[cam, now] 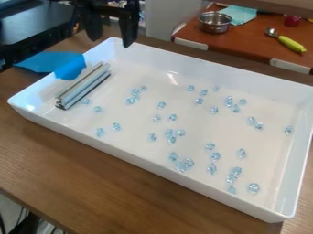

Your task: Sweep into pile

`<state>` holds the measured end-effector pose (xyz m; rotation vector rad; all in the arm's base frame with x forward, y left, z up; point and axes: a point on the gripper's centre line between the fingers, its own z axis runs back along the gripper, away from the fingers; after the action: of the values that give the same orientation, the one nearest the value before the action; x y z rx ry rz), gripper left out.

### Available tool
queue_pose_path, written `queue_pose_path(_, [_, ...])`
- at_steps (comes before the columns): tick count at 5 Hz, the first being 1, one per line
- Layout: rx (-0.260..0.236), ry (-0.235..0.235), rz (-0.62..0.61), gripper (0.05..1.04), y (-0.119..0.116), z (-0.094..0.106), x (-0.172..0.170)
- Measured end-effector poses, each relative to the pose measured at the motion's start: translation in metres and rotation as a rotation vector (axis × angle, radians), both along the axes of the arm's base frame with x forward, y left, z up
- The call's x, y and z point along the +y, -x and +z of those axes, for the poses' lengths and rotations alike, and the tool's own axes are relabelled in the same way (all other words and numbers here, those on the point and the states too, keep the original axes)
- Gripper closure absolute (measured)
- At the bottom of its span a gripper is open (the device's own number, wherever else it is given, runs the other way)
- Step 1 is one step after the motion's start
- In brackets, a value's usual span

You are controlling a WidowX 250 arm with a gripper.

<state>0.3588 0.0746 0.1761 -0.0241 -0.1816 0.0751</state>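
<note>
The robot's gripper should next sweep the scattered clear-blue gems into a pile, so it should grab the silver metal bar (pixel 89 86) by its middle.
The gripper (pixel 110 41) hangs above the tray's back-left corner, its two fingers apart with nothing between them. Below it stands a white rectangular tray (pixel 153 170). Many small clear-blue gems lie scattered over the tray floor, among them one gem (pixel 254 188) near the front right and another gem (pixel 100 132) toward the left. A silver metal bar (pixel 89 86) rests inside at the left end, apart from the gripper. Beside it, a blue piece (pixel 70 67) drapes over the tray's left rim.
The tray's raised walls enclose the gems. It stands on a brown wooden table (pixel 73 160). Behind, a red-brown surface (pixel 245 43) holds a metal pot (pixel 214 23), a teal cloth (pixel 238 14) and a spoon with a yellow-green handle (pixel 291 44).
</note>
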Motion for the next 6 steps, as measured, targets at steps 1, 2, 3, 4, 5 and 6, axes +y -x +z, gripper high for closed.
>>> queue_pose_path(1, [0.049, 0.012, -0.004, 0.083, 0.003, -0.018, -0.001])
queue_pose_path(2, [0.003, 0.013, -0.028, 0.083, -0.002, -0.034, -0.003])
queue_pose_path(3, [-0.013, 0.000, -0.027, 0.083, -0.002, -0.045, -0.001])
queue_pose_path(4, [-0.040, -0.037, -0.004, 0.083, 0.001, -0.051, 0.003])
queue_pose_path(5, [-0.052, -0.060, 0.009, 0.083, 0.000, -0.051, 0.007])
queue_pose_path(6, [-0.039, -0.102, 0.017, 0.083, 0.005, -0.062, 0.013])
